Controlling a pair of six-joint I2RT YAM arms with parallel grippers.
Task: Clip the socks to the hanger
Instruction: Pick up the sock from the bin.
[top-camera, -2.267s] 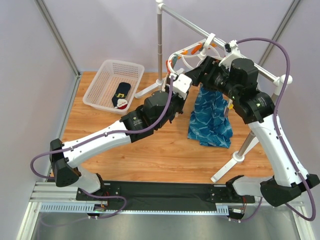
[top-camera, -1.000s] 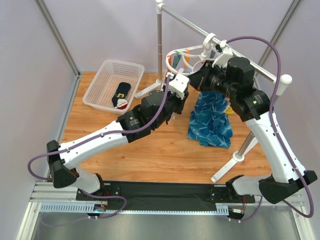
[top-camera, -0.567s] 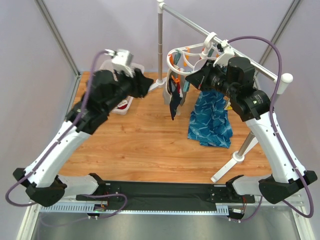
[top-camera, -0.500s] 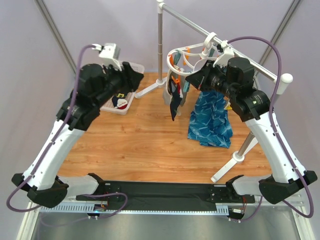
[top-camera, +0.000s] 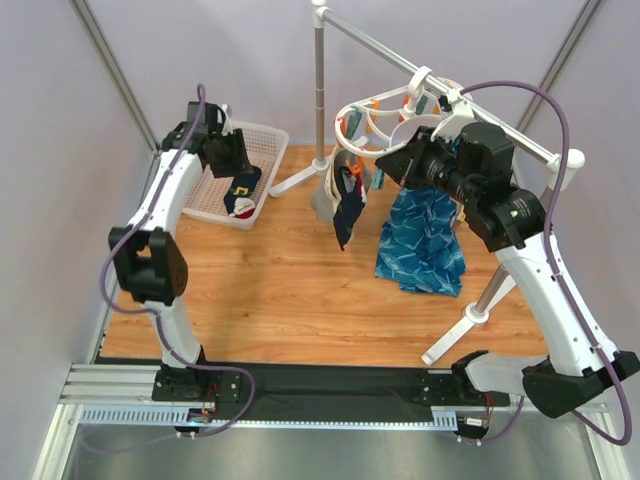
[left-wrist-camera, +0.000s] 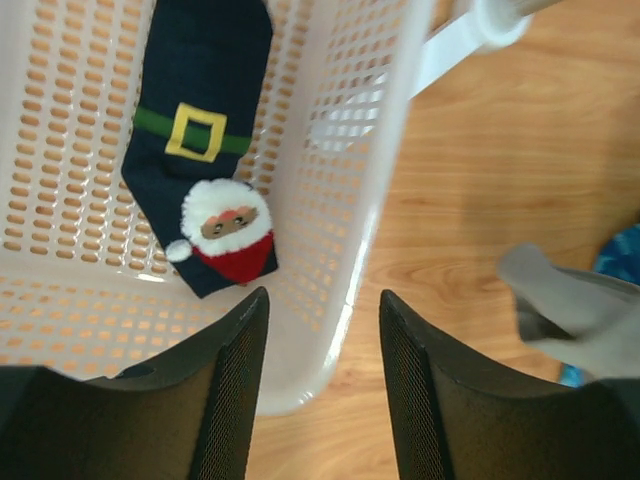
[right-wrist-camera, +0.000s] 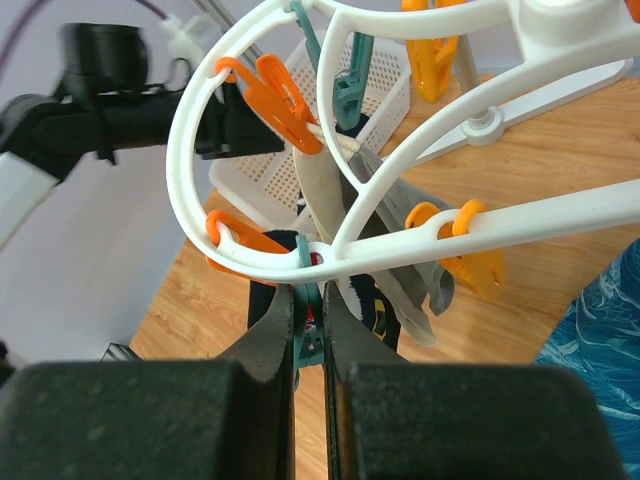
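Note:
I will next grab the navy sock in the basket at its Santa face end (top-camera: 241, 205) with my left gripper, so that end's edge stays free to clip to the hanger (top-camera: 385, 108).
A white ring hanger (top-camera: 385, 108) with orange pegs (right-wrist-camera: 275, 95) hangs from the rail. A dark navy sock (top-camera: 343, 208) dangles from it beside a grey sock (top-camera: 325, 195). My right gripper (right-wrist-camera: 307, 290) is shut on a teal peg (right-wrist-camera: 311, 340) under the hanger's outer ring (right-wrist-camera: 190, 130); the dark sock (right-wrist-camera: 375, 305) hangs just behind it. Another navy sock (left-wrist-camera: 205, 130), with a Santa face and a green band, lies in the white basket (left-wrist-camera: 390, 150). My left gripper (left-wrist-camera: 323, 300) hovers open and empty over the basket's near right rim, seen from above at the gripper (top-camera: 240, 172).
A bright-blue patterned cloth (top-camera: 420, 240) lies on the wooden table, below the hanger. The stand's white feet (top-camera: 295, 180) rest on the wooden table beside the basket (top-camera: 262, 130). Purple walls close in the back and sides.
My left arm has swung from the hanger over to the basket at the far left, its jaws wider. A dark sock now hangs from the hanger. The right gripper has closed at the hanger.

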